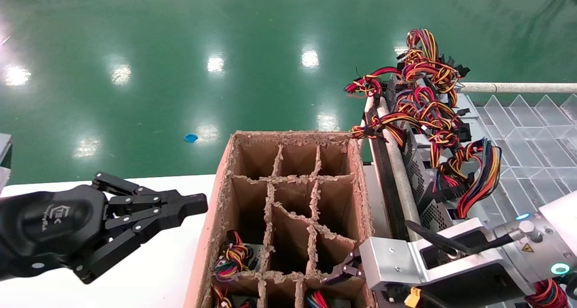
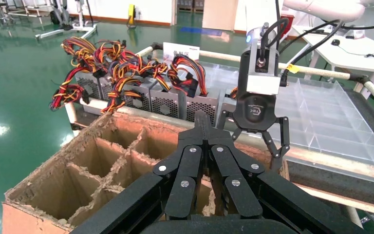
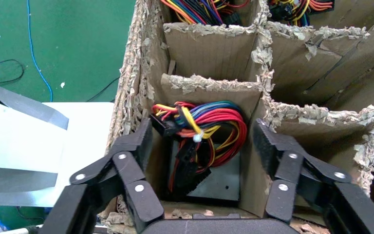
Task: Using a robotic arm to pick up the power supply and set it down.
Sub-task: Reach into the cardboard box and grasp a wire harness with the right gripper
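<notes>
The power supply needs to be lifted out of the divider box and set down, so the robot's right gripper should grab it by its wire bundle (image 3: 214, 127) next.
My right gripper (image 3: 204, 131) hangs open over a compartment at the near right corner of the cardboard divider box (image 1: 293, 135). Its fingers (image 3: 136, 170) straddle the compartment's walls. Down in that compartment lies a power supply (image 3: 220, 181), a grey metal box under a bundle of red, yellow and blue wires (image 3: 209, 119); nothing touches it. In the head view the silver wrist block (image 1: 396, 258) hides most of this gripper. The left wrist view shows the right gripper (image 2: 251, 146) from the front, above the box rim. My left gripper (image 1: 198, 204) stays shut and empty over the white table, left of the box.
A row of grey power supplies (image 1: 423, 177) with tangled wires (image 1: 428, 96) stands along the rack right of the box. A clear plastic tray (image 1: 527, 132) lies beyond them. More wire bundles (image 1: 234, 256) sit in near compartments. Green floor lies beyond the white table (image 1: 148, 272).
</notes>
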